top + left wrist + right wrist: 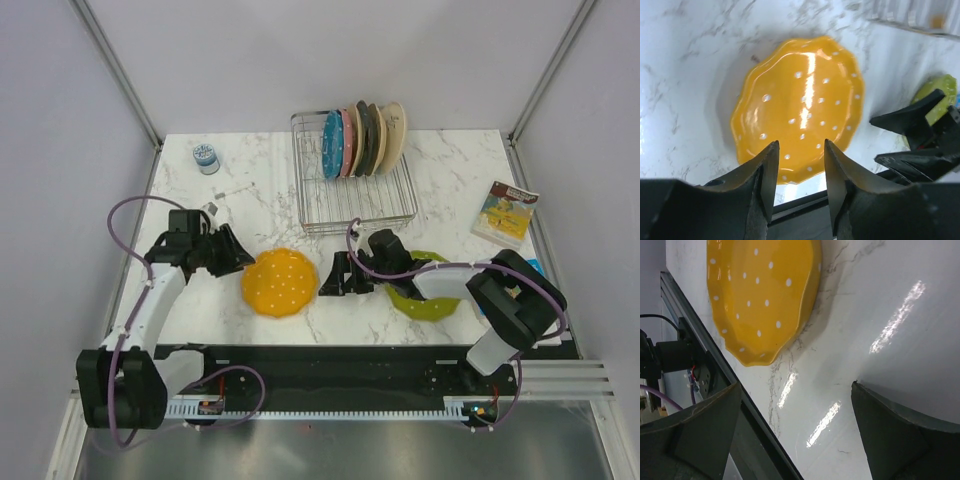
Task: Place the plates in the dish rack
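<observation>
The orange dotted plate (280, 283) will be grabbed by my right gripper at the plate's rim opposite my left gripper, so the plate's other rim stays free to go into the rack.
The orange dotted plate (280, 283) lies flat on the marble table between my two grippers. It also shows in the left wrist view (800, 105) and the right wrist view (760, 295). My left gripper (240, 258) is open and empty at its left rim, with the jaws (800, 170) apart over its near edge. My right gripper (333, 275) is open and empty just right of the plate, its jaws (797, 410) wide over bare table. The lime green plate (425, 290) lies partly under the right arm. The blue plate (332, 145) and pink plate (347, 140) stand in the wire dish rack (355, 205).
Dark green, beige and cream plates (385, 135) stand in the rack behind the pink one. A book (505, 212) lies at the right. A small round blue-and-white object (206, 158) sits at the back left. A black rail (330, 370) runs along the near edge.
</observation>
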Motion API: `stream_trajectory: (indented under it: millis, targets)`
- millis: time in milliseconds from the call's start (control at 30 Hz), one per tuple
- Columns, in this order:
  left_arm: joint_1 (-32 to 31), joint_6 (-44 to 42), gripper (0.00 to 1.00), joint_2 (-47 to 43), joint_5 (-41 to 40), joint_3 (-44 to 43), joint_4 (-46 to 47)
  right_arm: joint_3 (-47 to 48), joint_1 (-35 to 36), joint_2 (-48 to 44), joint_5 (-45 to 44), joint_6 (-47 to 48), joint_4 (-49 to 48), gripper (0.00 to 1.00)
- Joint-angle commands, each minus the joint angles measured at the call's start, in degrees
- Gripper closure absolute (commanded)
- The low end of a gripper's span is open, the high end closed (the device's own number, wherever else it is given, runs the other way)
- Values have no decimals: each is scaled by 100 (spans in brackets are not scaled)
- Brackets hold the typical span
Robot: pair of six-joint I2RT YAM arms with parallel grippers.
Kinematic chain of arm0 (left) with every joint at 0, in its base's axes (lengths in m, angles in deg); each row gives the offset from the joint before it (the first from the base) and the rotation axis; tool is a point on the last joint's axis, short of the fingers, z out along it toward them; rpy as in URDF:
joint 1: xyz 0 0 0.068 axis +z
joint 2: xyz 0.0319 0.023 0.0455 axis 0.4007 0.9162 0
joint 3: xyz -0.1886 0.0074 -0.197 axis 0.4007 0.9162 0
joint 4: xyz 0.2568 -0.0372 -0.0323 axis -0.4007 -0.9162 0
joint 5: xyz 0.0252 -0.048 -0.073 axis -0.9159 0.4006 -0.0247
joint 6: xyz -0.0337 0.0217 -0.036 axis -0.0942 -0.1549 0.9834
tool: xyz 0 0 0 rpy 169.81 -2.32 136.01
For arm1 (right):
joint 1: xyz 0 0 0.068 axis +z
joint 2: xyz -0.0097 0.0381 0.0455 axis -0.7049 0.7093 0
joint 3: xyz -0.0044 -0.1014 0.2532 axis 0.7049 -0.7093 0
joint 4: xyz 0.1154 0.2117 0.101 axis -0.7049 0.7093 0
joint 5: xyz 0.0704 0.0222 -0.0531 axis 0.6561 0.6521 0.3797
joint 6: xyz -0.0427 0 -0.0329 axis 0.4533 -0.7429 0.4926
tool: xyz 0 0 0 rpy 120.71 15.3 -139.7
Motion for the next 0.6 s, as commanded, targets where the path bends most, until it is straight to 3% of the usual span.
stream_trajectory:
  millis: [0,300,400,500,567]
  targets:
    - [389,487,51,361,-179,603,26,189,110,359,172,89,-388,2]
    - [608,733,50,1249,-407,709,141,374,347,693,14,-25,-643,2]
    - [626,768,54,1478,-275,876,387,426,426,860,-39,-130,-731,2]
    - [626,733,67,1776,14,999,563,470,409,1062,-83,-289,-810,2]
    - [626,611,91,1891,277,1069,624,470,409,1168,-48,-412,-898,2]
